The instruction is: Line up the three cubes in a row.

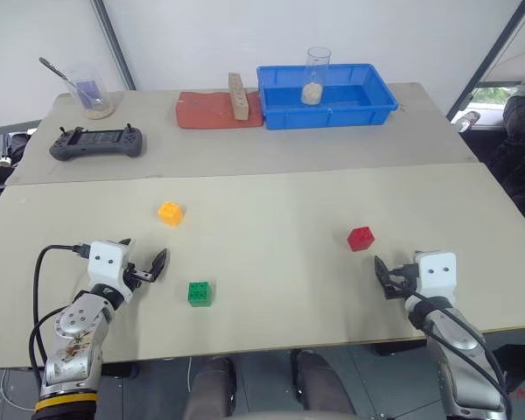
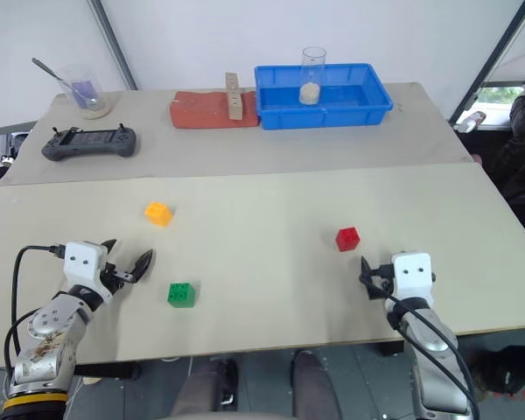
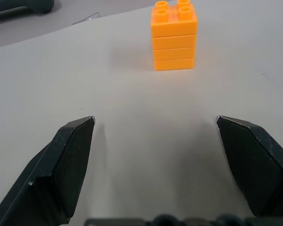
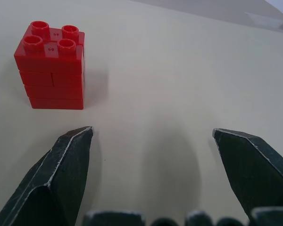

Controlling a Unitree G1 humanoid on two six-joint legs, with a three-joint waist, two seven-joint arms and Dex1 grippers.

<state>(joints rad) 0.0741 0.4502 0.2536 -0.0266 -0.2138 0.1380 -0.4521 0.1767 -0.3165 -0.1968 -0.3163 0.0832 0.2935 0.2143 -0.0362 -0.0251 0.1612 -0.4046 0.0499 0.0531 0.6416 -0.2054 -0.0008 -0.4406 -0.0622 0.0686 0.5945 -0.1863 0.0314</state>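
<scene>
My right gripper has to grab the red cube by its studded block body (image 1: 360, 239) (image 4: 51, 70) next, to line up the three cubes.
Three studded cubes lie apart on the near beige table (image 1: 271, 289). The yellow-orange cube (image 1: 170, 213) is at the left, the green cube (image 1: 199, 294) nearer the front edge, and the red cube (image 1: 360, 238) right of centre. My left gripper (image 1: 145, 254) hovers open just left of the green cube. In the left wrist view it (image 3: 155, 120) faces the yellow-orange cube (image 3: 174, 37) ahead, with nothing between its fingers. My right gripper (image 1: 387, 276) stands open near the front right. The red cube (image 4: 52, 66) sits ahead of it (image 4: 152, 130), off to one side.
On the far table stand a blue bin (image 1: 332, 115) holding a glass beaker (image 1: 315, 74), a red-brown pad (image 1: 206, 112) with a tall wooden block (image 1: 238, 96), a black handheld controller (image 1: 96, 143), and a beaker with a spoon (image 1: 89, 90).
</scene>
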